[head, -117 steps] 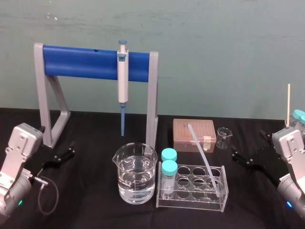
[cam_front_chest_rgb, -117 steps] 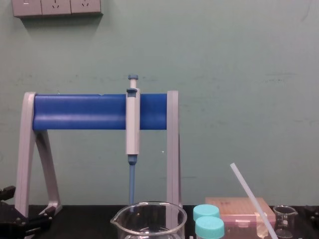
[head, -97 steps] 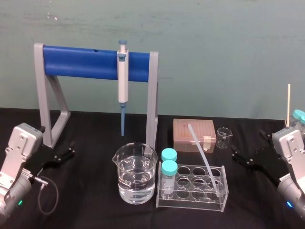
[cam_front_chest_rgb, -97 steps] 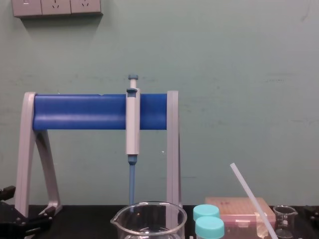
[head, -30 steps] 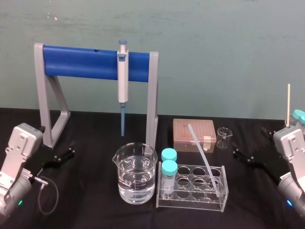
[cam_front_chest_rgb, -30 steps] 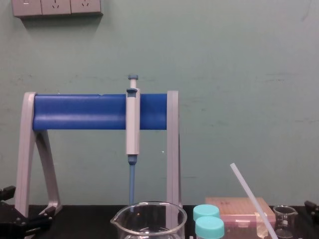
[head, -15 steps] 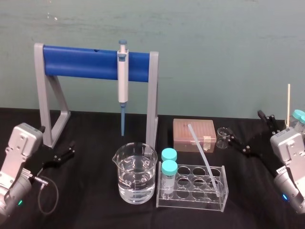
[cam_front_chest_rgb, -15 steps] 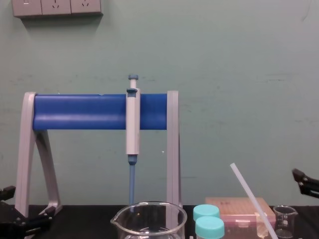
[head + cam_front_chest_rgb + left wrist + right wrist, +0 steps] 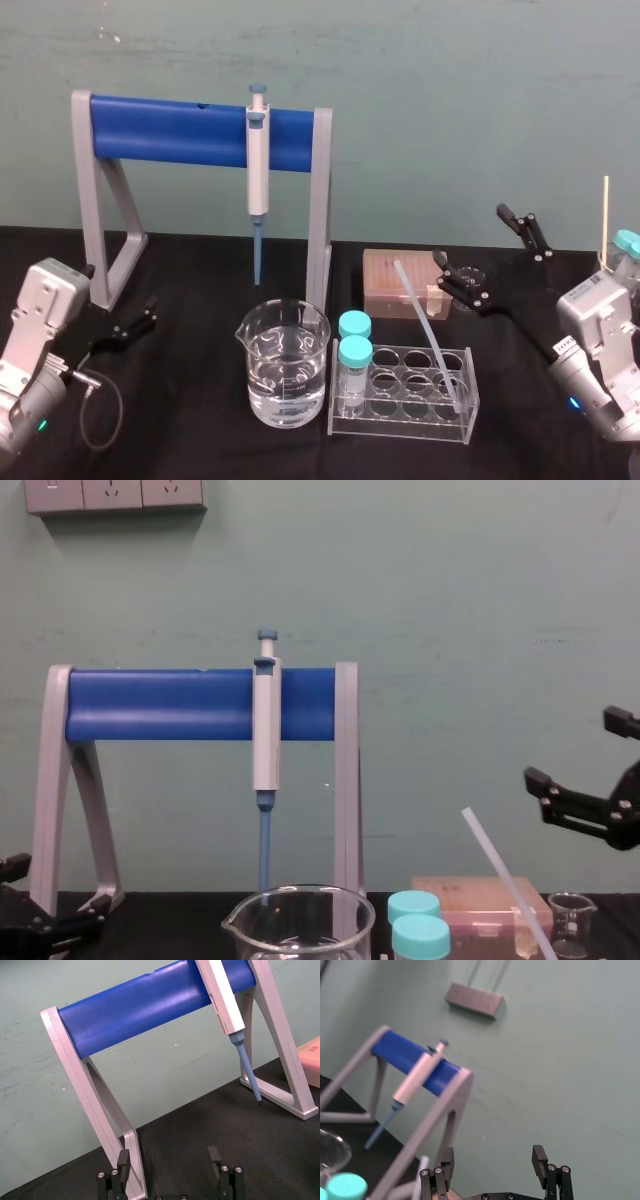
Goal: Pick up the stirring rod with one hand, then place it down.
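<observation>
My right gripper is to grab the stirring rod next by its free upper end (image 9: 482, 834), because the lower part of the rod is down in the clear tube rack.
The stirring rod (image 9: 425, 325), a thin whitish translucent stick, leans in the clear tube rack (image 9: 400, 412) with its top end pointing up and to the left; the chest view shows the rod (image 9: 505, 880) slanting the same way. My right gripper (image 9: 475, 240) hangs open in the air to the right of the rod's top end, with nothing between its fingers (image 9: 538, 1155). In the chest view it (image 9: 570, 748) is above the rod's top end and to its right. At the left, my left gripper (image 9: 150, 312) rests low and open, near the stand's foot (image 9: 135, 1180).
A grey stand with a blue bar (image 9: 200, 130) holds a blue-tipped pipette (image 9: 258, 165). A large beaker of water (image 9: 283, 365) stands left of the rack, which holds two teal-capped tubes (image 9: 354, 350). Behind it are a pink box (image 9: 405, 280) and a small beaker (image 9: 468, 285).
My right gripper has risen from table height and swung left towards the rod's top end, staying open. The left arm and the rod have not moved.
</observation>
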